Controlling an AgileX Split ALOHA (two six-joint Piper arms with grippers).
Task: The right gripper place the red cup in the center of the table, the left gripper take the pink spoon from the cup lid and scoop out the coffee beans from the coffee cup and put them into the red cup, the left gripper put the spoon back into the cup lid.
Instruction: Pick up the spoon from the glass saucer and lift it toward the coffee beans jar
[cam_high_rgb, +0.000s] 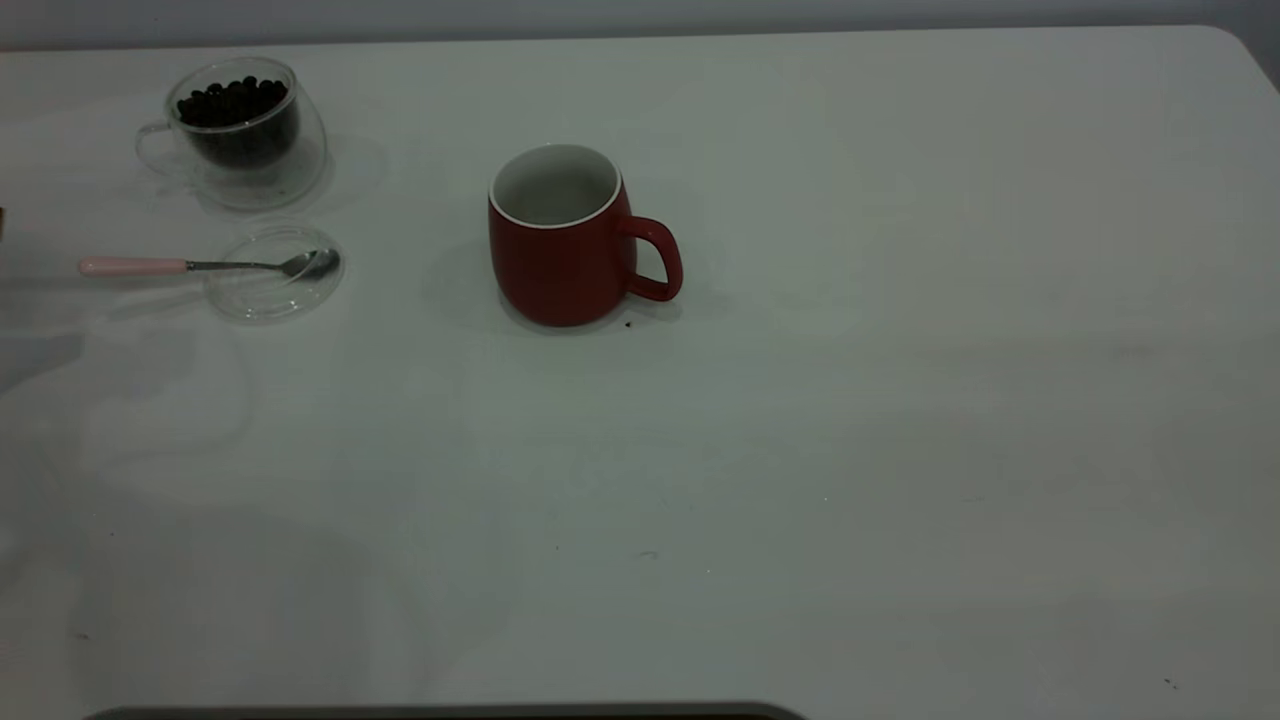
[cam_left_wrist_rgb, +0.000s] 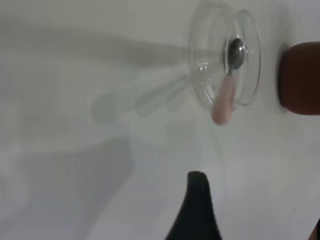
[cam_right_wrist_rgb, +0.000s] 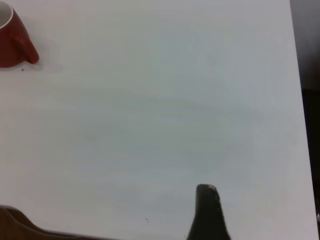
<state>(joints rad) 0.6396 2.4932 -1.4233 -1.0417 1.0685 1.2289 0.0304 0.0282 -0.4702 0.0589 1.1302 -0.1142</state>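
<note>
I next need to take hold of the spoon by its pink handle (cam_high_rgb: 132, 266) with my left gripper, so that it can scoop coffee beans from the coffee cup (cam_high_rgb: 240, 130).
The red cup (cam_high_rgb: 560, 250) stands upright near the middle of the table (cam_high_rgb: 900, 400), its handle pointing right and its inside white and empty. At the far left, the coffee cup (cam_high_rgb: 240, 130) holds coffee beans (cam_high_rgb: 232, 103). In front of it the pink spoon (cam_high_rgb: 200, 265) lies with its bowl in the cup lid (cam_high_rgb: 275, 290) and its handle sticking out left. In the left wrist view my left gripper (cam_left_wrist_rgb: 257, 215) is open above bare table, short of the lid (cam_left_wrist_rgb: 250, 55) and spoon (cam_left_wrist_rgb: 224, 100). My right gripper (cam_right_wrist_rgb: 260, 220) is open and empty, far from the cup (cam_right_wrist_rgb: 12, 40).
Neither arm shows in the exterior view. The table's edge (cam_right_wrist_rgb: 296, 75) runs close to the right gripper. A dark strip (cam_high_rgb: 450, 712) lies along the table's near edge. A tiny dark speck (cam_high_rgb: 627, 324) sits beside the red cup's base.
</note>
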